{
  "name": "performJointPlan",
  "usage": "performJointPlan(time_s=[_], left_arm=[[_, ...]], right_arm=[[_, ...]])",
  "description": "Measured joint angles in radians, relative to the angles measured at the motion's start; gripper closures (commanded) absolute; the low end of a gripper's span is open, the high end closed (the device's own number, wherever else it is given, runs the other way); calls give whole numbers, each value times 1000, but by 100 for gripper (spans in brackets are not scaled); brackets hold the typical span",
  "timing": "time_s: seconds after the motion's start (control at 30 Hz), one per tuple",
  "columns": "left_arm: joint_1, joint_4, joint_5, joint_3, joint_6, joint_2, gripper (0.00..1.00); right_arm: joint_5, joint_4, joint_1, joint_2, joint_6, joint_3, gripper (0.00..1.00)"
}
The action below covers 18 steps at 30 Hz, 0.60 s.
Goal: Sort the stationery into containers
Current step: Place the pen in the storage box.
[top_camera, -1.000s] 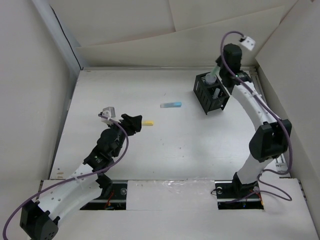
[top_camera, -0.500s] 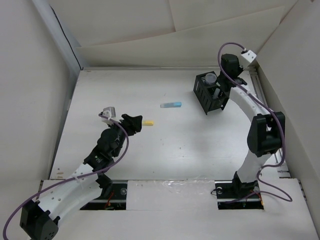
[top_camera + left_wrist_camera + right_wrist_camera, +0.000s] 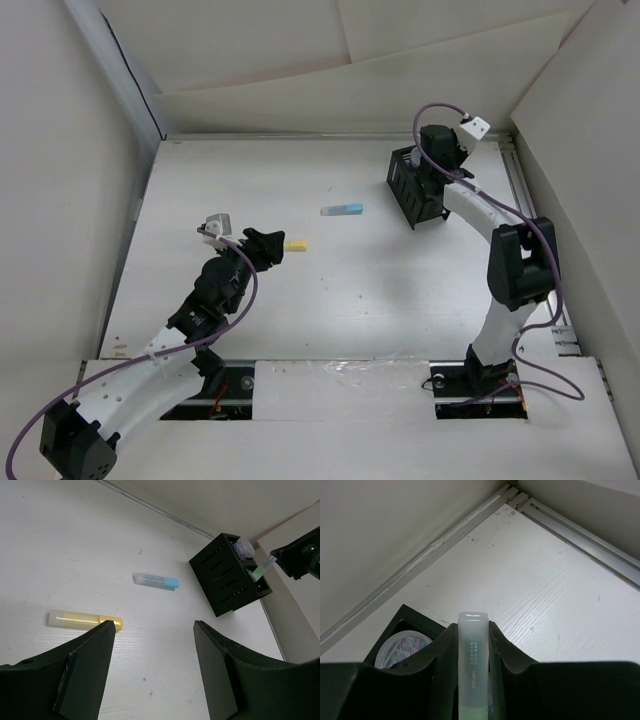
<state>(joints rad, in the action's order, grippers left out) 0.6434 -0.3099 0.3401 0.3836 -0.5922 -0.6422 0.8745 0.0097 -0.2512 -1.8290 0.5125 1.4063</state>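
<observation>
The robot's right gripper should open now: the lower end of the green marker is inside the organizer's section beside the paper clips, so the marker would end up in the black organizer [image 3: 402,625].
My right gripper [image 3: 473,630] is shut on a green marker [image 3: 472,665] and holds it over the black organizer [image 3: 402,625], which stands at the far right of the table [image 3: 415,195]. A round clear box of paper clips [image 3: 402,647] sits in one compartment. The left wrist view shows the green marker [image 3: 261,571] slanting over the organizer [image 3: 227,575]. My left gripper [image 3: 155,630] is open and empty, well above the table, close to a yellow marker [image 3: 85,620]. A light blue marker [image 3: 156,581] lies farther off, toward the organizer. Both also show from above: yellow marker [image 3: 296,244], blue marker [image 3: 342,210].
White walls close in the table at the back and both sides. A metal rail [image 3: 570,522] runs along the table's right edge near the organizer.
My right gripper has swung left over the organizer with the green marker in it. The left arm has not moved.
</observation>
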Motion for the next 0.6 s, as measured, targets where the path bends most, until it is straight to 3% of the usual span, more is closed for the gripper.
performJointPlan(time_s=[0.1,0.33,0.6], left_arm=[[0,0,0,0,0,0,40],[0,0,0,0,0,0,40],[0,0,0,0,0,0,40]], right_arm=[[26,0,-5,-5,0,-1,81],[59,11,-19,-5,-1,-13,44],[60,14,-59,24,-11,-35,43]])
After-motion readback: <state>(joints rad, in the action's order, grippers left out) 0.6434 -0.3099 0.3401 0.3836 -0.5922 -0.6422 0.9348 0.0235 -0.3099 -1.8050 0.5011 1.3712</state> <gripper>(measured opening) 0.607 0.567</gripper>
